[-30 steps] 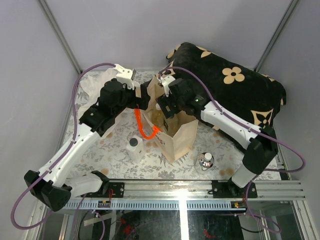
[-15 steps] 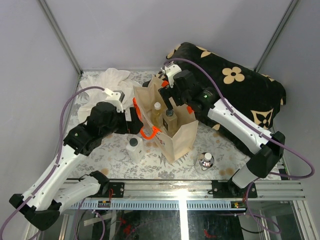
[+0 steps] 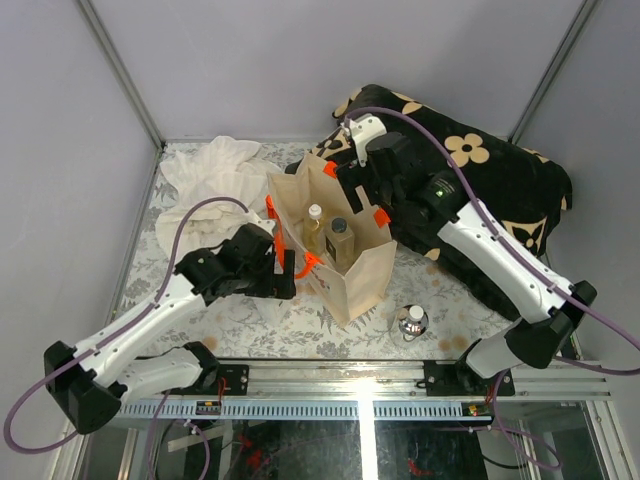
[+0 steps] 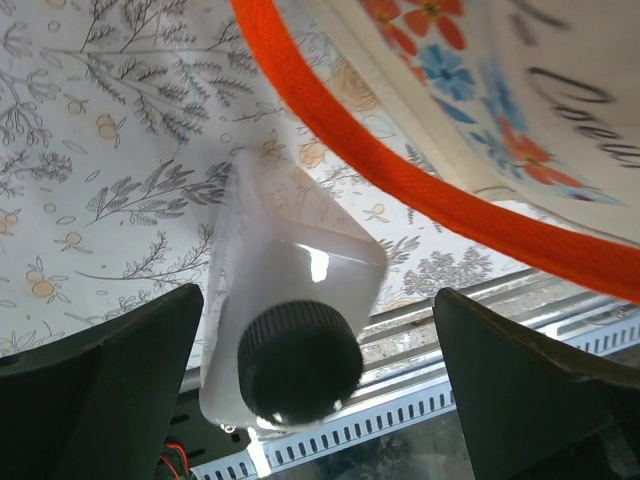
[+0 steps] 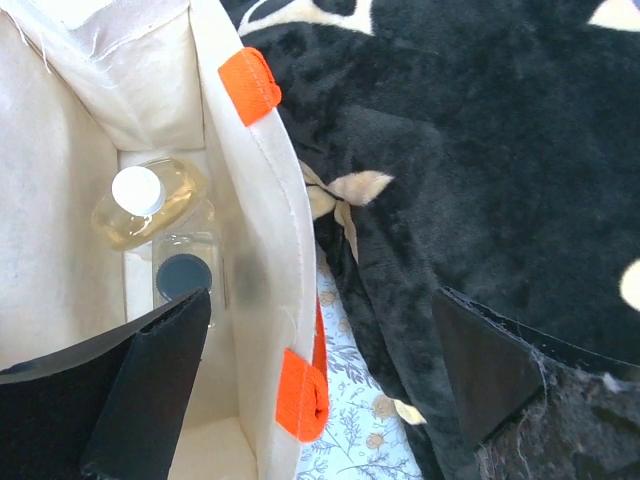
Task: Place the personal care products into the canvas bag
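Note:
The fingers are above the dark cap of the whitish bottle, so it isn't time to close yet. My left gripper needs to go lower first and then close on the bottle.
The canvas bag [image 3: 350, 275] stands upright mid-table with orange handles [image 3: 285, 255]. Inside it are the amber bottle with a white cap [image 3: 314, 222] [image 5: 140, 200] and a clear bottle with a dark cap [image 3: 338, 240] [image 5: 185, 272]. My right gripper [image 3: 352, 190] [image 5: 320, 300] hangs open above the bag's right wall [image 5: 262, 250], holding nothing. My left gripper [image 3: 282, 272] [image 4: 318, 300] is open, low beside the bag, with the whitish dark-capped bottle [image 4: 290, 300] upright between its fingers [image 4: 110, 380], untouched. The squat round bottle [image 3: 412, 322] stands near the front rail.
A black cushion with cream flowers [image 3: 470, 180] [image 5: 480, 150] lies right behind the bag. A white cloth [image 3: 215, 165] is bunched at the back left. The metal rail [image 3: 360, 375] [image 4: 470, 330] runs along the near edge. An orange handle [image 4: 430, 195] hangs close above the whitish bottle.
My right gripper opened, left the clear bottle in the bag and rose back toward the cushion. My left arm swung from the bag's far side down around the whitish bottle.

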Motion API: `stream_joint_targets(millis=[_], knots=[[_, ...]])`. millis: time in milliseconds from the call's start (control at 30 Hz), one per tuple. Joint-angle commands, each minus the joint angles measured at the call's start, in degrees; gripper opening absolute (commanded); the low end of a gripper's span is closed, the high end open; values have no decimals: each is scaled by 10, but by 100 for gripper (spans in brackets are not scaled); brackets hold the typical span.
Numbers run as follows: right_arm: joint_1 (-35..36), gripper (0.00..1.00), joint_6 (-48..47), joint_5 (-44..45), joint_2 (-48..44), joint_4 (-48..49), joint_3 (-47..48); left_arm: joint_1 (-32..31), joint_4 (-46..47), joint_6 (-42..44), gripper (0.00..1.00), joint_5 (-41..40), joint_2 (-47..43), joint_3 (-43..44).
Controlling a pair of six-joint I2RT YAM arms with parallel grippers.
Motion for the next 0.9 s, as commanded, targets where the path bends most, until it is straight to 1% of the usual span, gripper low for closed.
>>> stream_joint_targets(millis=[0, 67, 100, 133, 167, 200, 267, 400, 433, 567, 633, 733, 867], knots=[[3, 99, 0, 40, -32, -11, 10, -3, -9, -13, 100, -18, 24, -22], [3, 99, -1, 46, -37, -14, 4, -3, -5, -11, 100, -16, 30, -31], [3, 99, -2, 49, -39, -14, 2, -4, -2, -12, 98, -14, 31, -34], [2, 100, -1, 52, -41, -15, 0, -3, 3, -13, 94, -10, 31, -38], [3, 100, -1, 54, -43, -15, -3, -4, 8, -15, 88, -6, 31, -41], [3, 99, -1, 56, -45, -14, -6, -3, 12, -18, 78, -6, 30, -46], [3, 100, -2, 57, -48, -14, -9, -3, 15, -23, 51, -9, 28, -49], [2, 99, -1, 58, -52, -13, -16, -3, 5, -29, 3, -32, 15, -38], [3, 100, 0, 58, -53, -13, -18, -3, 1, -30, 0, -37, 13, -32], [3, 100, 1, 57, -55, -12, -19, -3, -24, -24, 0, -45, -15, 14], [3, 99, 3, 55, -55, -12, -19, -3, -47, -20, 0, -74, -34, 56], [3, 99, 9, 53, -59, -10, -33, -4, -87, -19, 0, -140, -58, 142], [3, 100, 11, 52, -59, -9, -43, -4, -79, -12, 0, -207, -101, 223]])
